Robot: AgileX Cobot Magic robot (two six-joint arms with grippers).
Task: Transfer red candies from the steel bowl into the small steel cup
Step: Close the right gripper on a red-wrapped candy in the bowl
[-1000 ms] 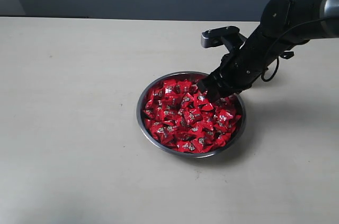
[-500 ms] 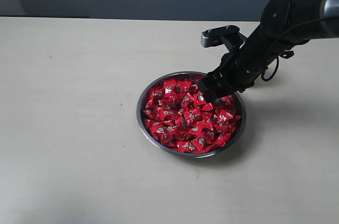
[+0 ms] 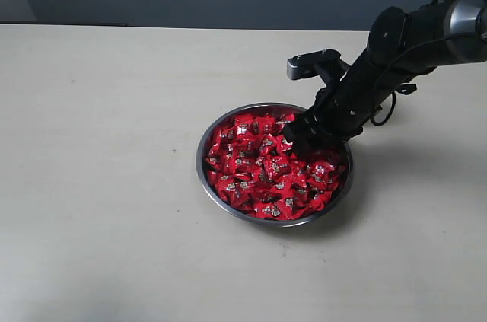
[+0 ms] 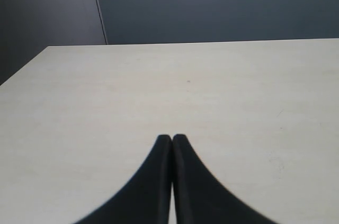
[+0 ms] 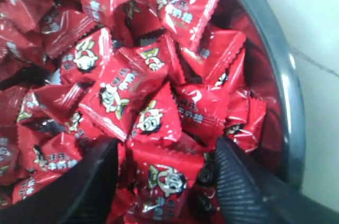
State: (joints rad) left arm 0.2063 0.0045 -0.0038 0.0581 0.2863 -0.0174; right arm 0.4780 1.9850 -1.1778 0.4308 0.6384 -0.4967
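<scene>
A red candy should be gripped next by its wrapper [image 5: 165, 181] with my right gripper, to fill the small steel cup from the steel bowl [image 5: 290, 102].
The steel bowl [image 3: 228, 206] sits mid-table, heaped with red candies [image 3: 259, 170]. My right gripper [image 3: 303, 141] is down in the bowl's far right part, its tips among the candies. In the right wrist view its black fingers [image 5: 241, 181] stand wide apart, open, with a red candy [image 5: 169, 179] lying between them; the bowl's rim [image 5: 288, 91] curves beside them. My left gripper [image 4: 171, 138] shows only in the left wrist view, shut on nothing, over bare table. The small steel cup is out of view.
A pale table [image 3: 99, 185] spreads round the bowl, with a dark wall behind its far edge [image 3: 152, 27]. The right arm [image 3: 411, 40] slants in from the upper right.
The right gripper has sunk a little lower into the candies, and its jaws have spread wider. The bowl has not moved.
</scene>
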